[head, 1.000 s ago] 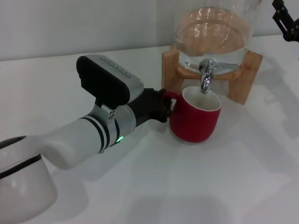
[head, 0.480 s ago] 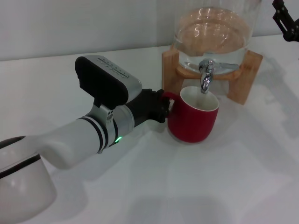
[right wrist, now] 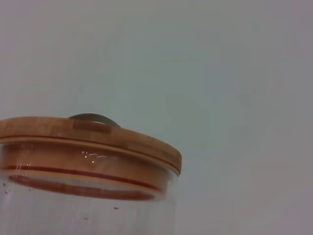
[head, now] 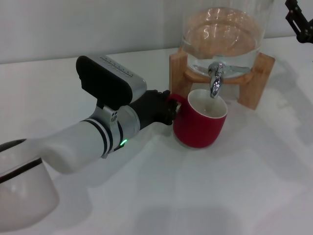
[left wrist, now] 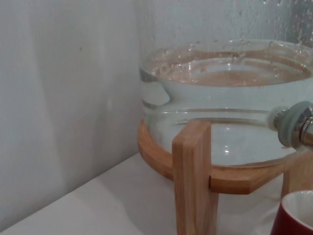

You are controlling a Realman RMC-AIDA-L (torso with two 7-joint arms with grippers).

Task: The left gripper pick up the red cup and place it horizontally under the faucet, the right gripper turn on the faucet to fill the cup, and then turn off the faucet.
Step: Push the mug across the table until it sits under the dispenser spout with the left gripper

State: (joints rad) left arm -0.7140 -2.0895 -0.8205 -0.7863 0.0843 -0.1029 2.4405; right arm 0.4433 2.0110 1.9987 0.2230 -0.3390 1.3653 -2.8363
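The base of the red cup (head: 199, 125) meets the table beneath the faucet, so the cup would stand: my left gripper should open its fingers.
The red cup (head: 199, 125) is held tilted just above the white table with its mouth under the chrome faucet (head: 215, 81) of the glass dispenser (head: 225, 39). My left gripper (head: 168, 106) is shut on the cup's small loop handle on its left side. The cup's rim (left wrist: 299, 215) and the faucet's base (left wrist: 293, 128) show at the edge of the left wrist view. My right gripper (head: 299, 22) hangs at the far right top corner, well apart from the faucet.
The dispenser sits on a wooden stand (head: 257, 81), also close in the left wrist view (left wrist: 193, 181). Its wooden lid (right wrist: 88, 136) shows at the lower left of the right wrist view. A wall rises behind the table.
My left gripper has shifted the cup slightly to the left and away from me. The right gripper has not moved.
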